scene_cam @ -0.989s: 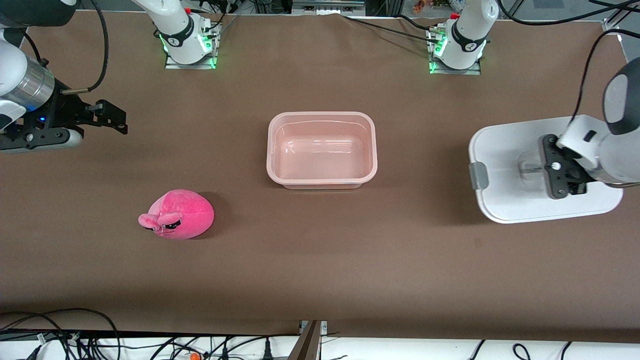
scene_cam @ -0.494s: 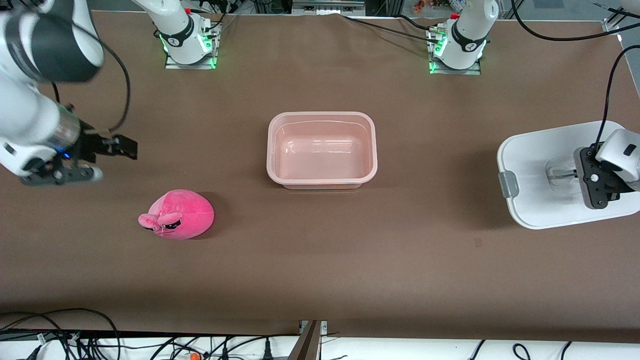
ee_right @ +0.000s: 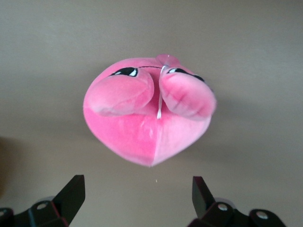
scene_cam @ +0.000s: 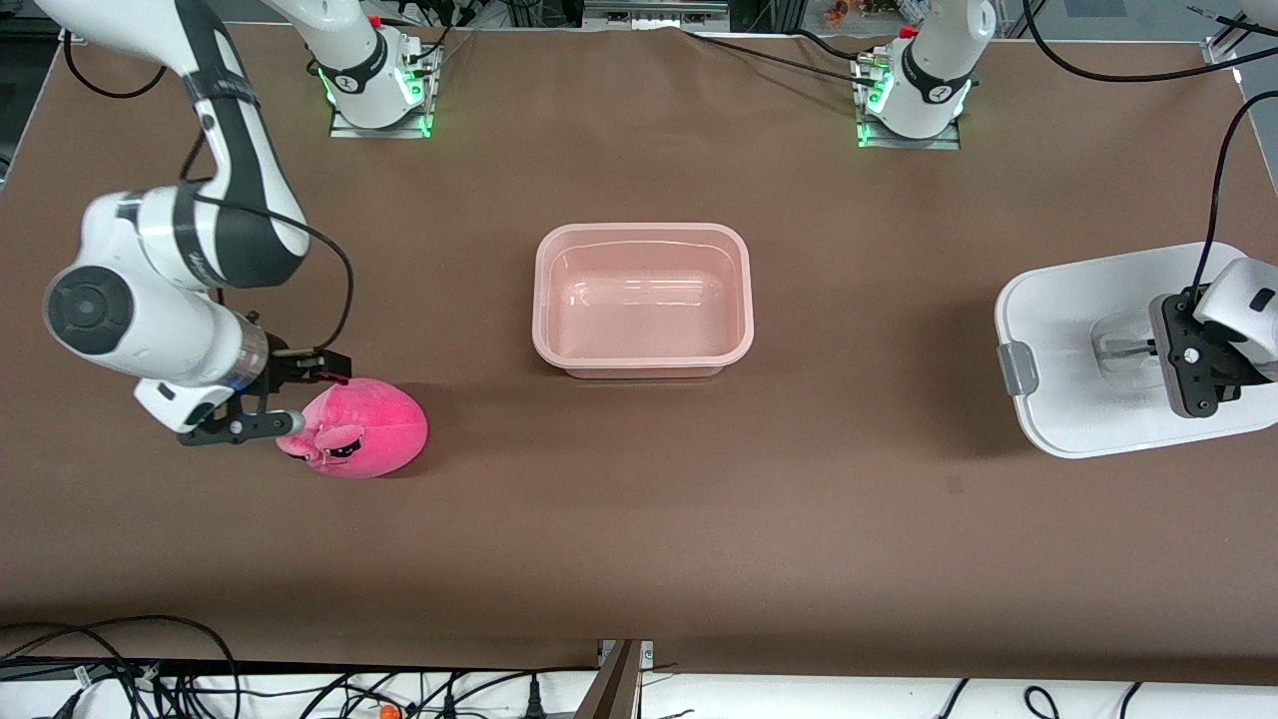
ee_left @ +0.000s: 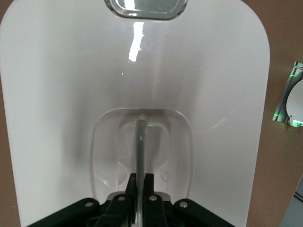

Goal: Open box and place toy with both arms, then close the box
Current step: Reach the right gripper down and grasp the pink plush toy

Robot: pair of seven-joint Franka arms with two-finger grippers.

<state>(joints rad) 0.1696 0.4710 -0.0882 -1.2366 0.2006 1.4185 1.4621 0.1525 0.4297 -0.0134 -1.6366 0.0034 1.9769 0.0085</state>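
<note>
I next need to pick up the hot-pink plush toy (scene_cam: 364, 439) with my right gripper by its seamed middle between the puffy lobes, to place it into the pinkish box (scene_cam: 642, 230).
The open pinkish box (scene_cam: 642, 230) stands empty mid-table with its lid off. The white lid (scene_cam: 1078, 300) is at the left arm's end of the table. My left gripper (scene_cam: 1178, 364) is shut on its recessed centre handle (ee_left: 141, 142); in the left wrist view the lid (ee_left: 61, 94) fills the frame under the gripper (ee_left: 140, 177). The hot-pink plush toy (scene_cam: 364, 439) lies on the table nearer the front camera, toward the right arm's end. My right gripper (scene_cam: 305, 397) is open right at the toy, its fingers apart beside it; in the right wrist view the gripper (ee_right: 137, 182) faces the toy (ee_right: 149, 113).
The lid has a grey side clip (scene_cam: 1016, 367) on the edge facing the box. The arm bases (scene_cam: 377, 90) (scene_cam: 914, 95) stand along the table edge farthest from the front camera. Cables (scene_cam: 150, 679) hang below the nearest edge.
My right gripper has swung down from over the table's end to the toy. My left gripper carried the lid farther from the box, then held still.
</note>
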